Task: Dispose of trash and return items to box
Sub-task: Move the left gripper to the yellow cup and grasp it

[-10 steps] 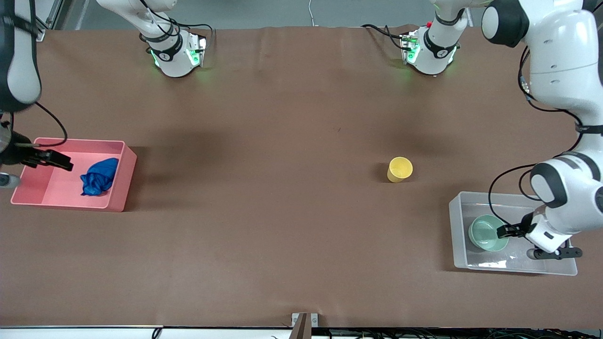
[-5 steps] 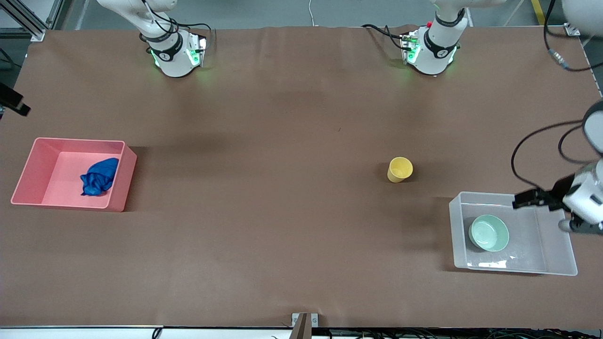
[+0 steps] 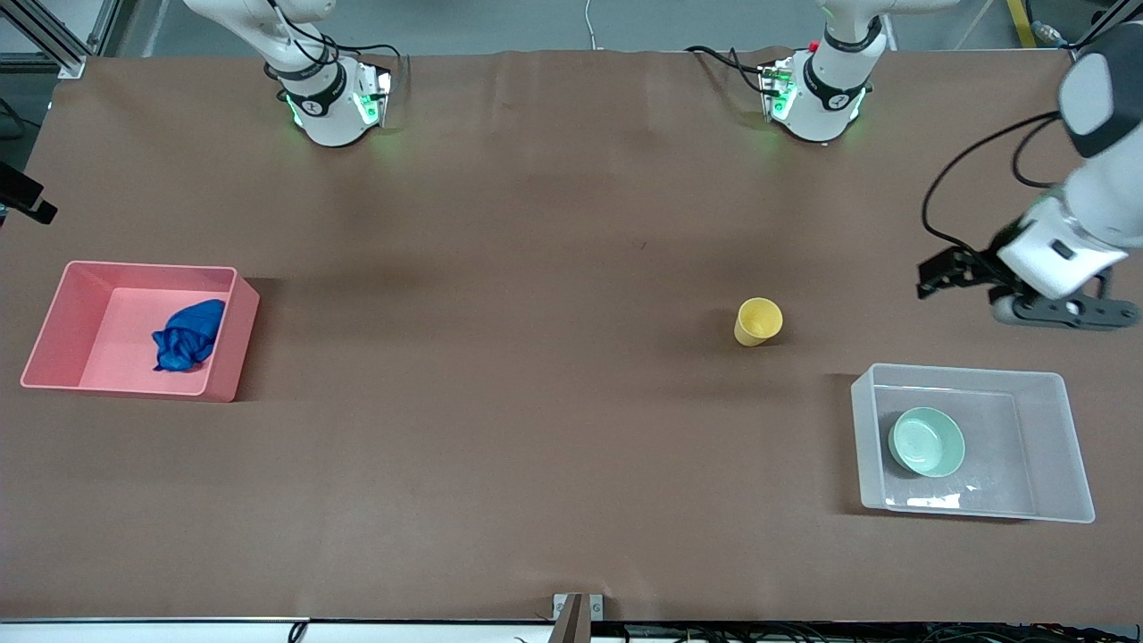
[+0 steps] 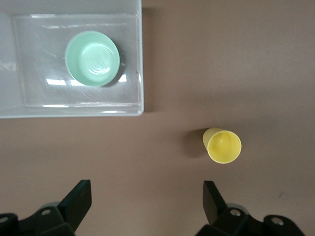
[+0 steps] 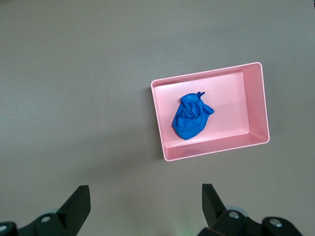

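Note:
I should reach the yellow cup with my left gripper and grip its rim [image 3: 761,301] [image 4: 224,162], so that the cup can go back to the clear tub.
The blue wad of trash [image 3: 187,335] lies in the pink bin [image 3: 143,268]; both also show in the right wrist view, the wad [image 5: 191,118] inside the bin [image 5: 206,76]. The mint-green bowl [image 3: 927,441] sits in the clear tub [image 3: 964,369]; the left wrist view shows the bowl [image 4: 92,58] and the tub [image 4: 140,73]. The yellow cup [image 3: 759,321] stands on the bare table, apart from the tub, and shows in the left wrist view [image 4: 224,146]. My left gripper [image 3: 933,279] [image 4: 146,196] is open and empty, up over bare table near the tub. My right gripper [image 3: 27,198] [image 5: 146,199] is open and empty, high at the table's edge.
The brown table cover [image 3: 500,402] spans the whole surface. The two arm bases [image 3: 335,103] [image 3: 817,98] stand along the edge farthest from the front camera. A small metal bracket [image 3: 576,612] sits at the nearest edge.
My left gripper has risen out of the clear tub, leaving the bowl in it, and moved over bare table. My right gripper left the pink bin and withdrew to the table's edge.

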`<action>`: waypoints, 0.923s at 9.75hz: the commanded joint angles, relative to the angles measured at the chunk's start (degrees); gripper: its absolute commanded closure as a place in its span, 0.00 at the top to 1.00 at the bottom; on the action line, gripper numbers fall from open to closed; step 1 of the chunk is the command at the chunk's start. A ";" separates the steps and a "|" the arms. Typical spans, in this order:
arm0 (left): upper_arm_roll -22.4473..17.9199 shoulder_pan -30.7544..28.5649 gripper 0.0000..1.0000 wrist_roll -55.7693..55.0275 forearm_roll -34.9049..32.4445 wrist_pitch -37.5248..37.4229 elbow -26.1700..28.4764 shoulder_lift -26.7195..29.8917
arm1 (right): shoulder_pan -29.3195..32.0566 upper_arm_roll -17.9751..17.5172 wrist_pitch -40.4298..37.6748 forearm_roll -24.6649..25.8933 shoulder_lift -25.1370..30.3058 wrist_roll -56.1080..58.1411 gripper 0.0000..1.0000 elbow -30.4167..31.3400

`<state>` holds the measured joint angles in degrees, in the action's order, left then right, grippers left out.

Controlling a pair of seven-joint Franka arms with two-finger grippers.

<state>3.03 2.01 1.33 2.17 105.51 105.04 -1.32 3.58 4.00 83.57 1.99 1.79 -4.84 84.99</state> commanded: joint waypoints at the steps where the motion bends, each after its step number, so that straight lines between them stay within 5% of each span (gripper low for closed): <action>1: 3.72 -0.25 1.00 -1.50 -1.11 6.35 9.02 0.27 | 0.47 -0.66 -0.08 -0.67 -0.30 1.15 1.00 -1.05; 4: 8.47 -0.16 1.00 -3.87 -1.11 23.29 21.49 -2.17 | 0.37 -0.57 1.24 -1.45 -0.30 2.74 1.00 -0.70; 9: 11.91 -0.07 0.91 -6.16 -1.37 32.83 21.88 -15.71 | 0.38 -0.48 1.24 -1.72 -0.30 2.74 1.00 -0.44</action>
<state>14.74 2.18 -3.84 2.15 137.11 127.33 -13.36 3.52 3.68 84.84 1.16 1.59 -2.80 84.83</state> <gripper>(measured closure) 0.053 0.000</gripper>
